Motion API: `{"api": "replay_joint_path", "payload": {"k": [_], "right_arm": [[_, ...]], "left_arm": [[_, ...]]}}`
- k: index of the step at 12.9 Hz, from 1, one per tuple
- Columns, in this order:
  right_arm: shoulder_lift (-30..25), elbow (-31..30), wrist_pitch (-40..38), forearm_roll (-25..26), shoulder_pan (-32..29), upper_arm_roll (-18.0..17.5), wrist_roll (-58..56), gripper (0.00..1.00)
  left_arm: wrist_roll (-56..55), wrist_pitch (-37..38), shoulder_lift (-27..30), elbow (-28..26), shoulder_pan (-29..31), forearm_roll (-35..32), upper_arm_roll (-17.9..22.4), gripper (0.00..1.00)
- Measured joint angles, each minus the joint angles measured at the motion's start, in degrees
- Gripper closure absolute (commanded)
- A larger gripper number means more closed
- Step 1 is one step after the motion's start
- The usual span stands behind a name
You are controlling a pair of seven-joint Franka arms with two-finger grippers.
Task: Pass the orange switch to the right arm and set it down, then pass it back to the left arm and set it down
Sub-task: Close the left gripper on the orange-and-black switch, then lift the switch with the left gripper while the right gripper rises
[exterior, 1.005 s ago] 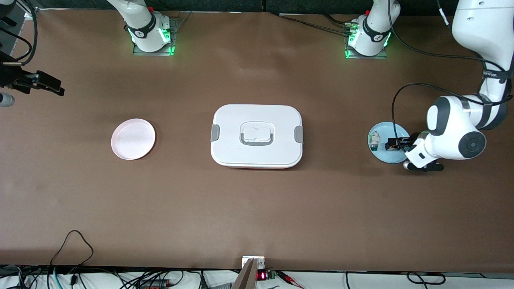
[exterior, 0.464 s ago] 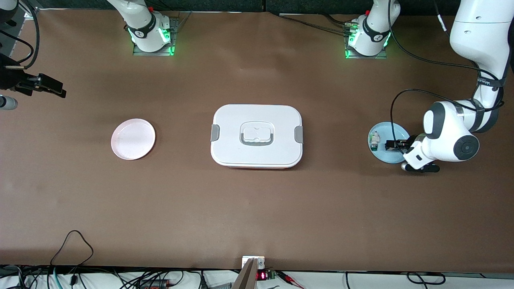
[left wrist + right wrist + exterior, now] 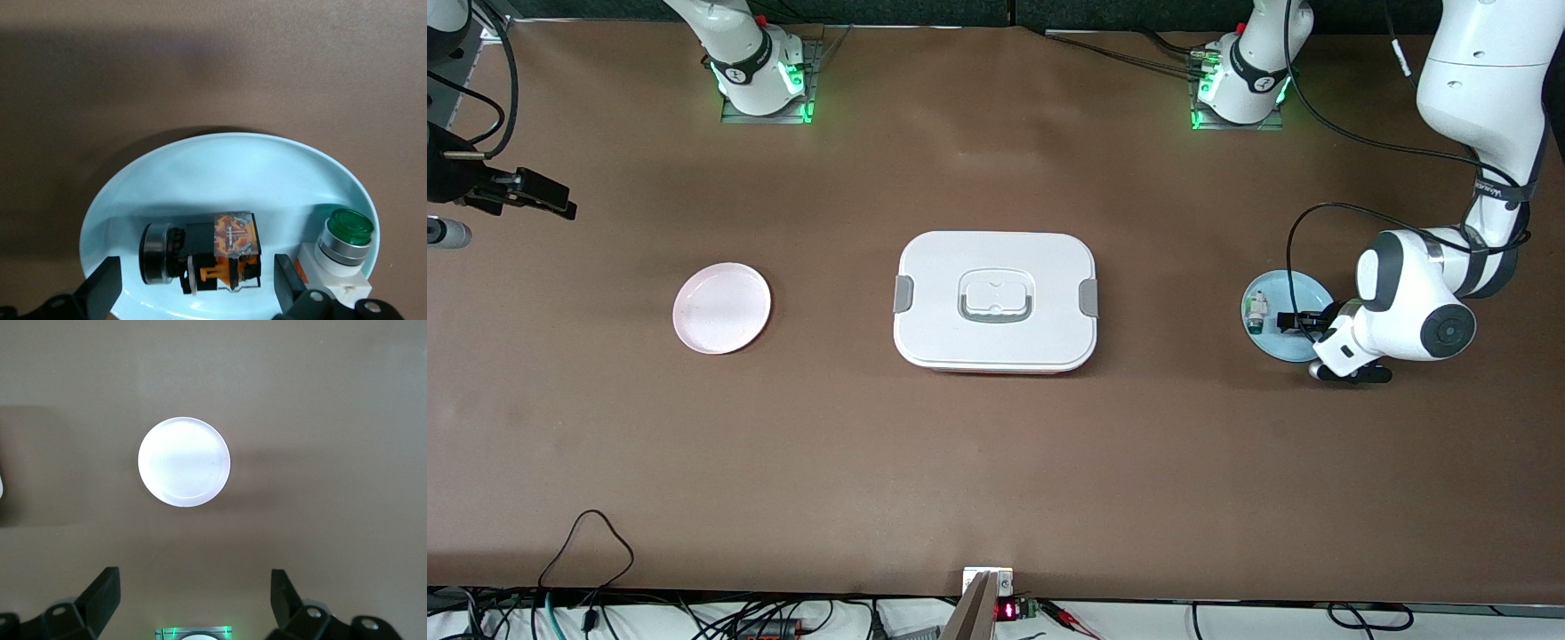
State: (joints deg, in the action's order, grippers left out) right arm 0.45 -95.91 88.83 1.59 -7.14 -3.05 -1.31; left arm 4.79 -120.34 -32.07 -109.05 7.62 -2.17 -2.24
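My left gripper should close on the orange switch (image 3: 217, 253) now. My fingers are beside both ends of the switch, low over the light blue plate (image 3: 233, 177), so they would hold it if I closed now.
The orange switch (image 3: 217, 253) lies on its side in a light blue plate (image 3: 233, 157) at the left arm's end of the table, also in the front view (image 3: 1287, 321). My left gripper (image 3: 197, 285) is open and low over the plate, one finger on each side of the switch, not touching it; in the front view it (image 3: 1298, 320) is over the blue plate (image 3: 1303, 286). The white box (image 3: 996, 258) stands shut at the table's middle. My right gripper (image 3: 532, 194) is open and empty, high over the right arm's end of the table (image 3: 193, 603).
A white-and-green switch (image 3: 339, 248) sits in the same blue plate beside the orange one (image 3: 1256, 311). An empty pink plate (image 3: 721, 308) lies between the box and the right arm's end; it shows in the right wrist view (image 3: 184, 461).
The left arm's wrist has shifted a little toward the box and lower, with its gripper staying over the blue plate. The right gripper has drifted slightly.
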Motion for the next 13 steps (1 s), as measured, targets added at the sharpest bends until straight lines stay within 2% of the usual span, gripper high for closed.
{"api": "replay_joint_path", "payload": {"k": [2,3,4,6,10,13], "right_arm": [[0.3,0.0,0.0,0.0,0.0,0.0,0.0,0.0],[0.6,0.0,0.0,0.0,0.0,0.0,0.0,0.0],[1.0,0.0,0.0,0.0,0.0,0.0,0.0,0.0],[1.8,0.0,0.1,0.0,0.1,-0.1,0.0,0.0],[3.2,0.0,0.2,0.0,0.2,-0.2,0.0,0.0],[3.6,0.0,0.2,0.0,0.2,-0.2,0.0,0.0]], "left_arm": [[0.0,-0.2,-0.3,0.0,0.2,0.0,0.0,0.24],[0.0,-0.4,-0.3,0.0,0.3,0.0,0.0,0.41],[0.0,-0.5,-0.3,0.0,0.3,0.0,0.0,0.46],[0.1,-0.5,-0.3,0.0,0.4,0.0,0.0,0.5],[0.2,0.1,0.2,0.7,0.4,0.0,-0.3,0.5],[0.1,7.2,4.0,2.9,0.3,0.0,-1.8,0.51]]}}
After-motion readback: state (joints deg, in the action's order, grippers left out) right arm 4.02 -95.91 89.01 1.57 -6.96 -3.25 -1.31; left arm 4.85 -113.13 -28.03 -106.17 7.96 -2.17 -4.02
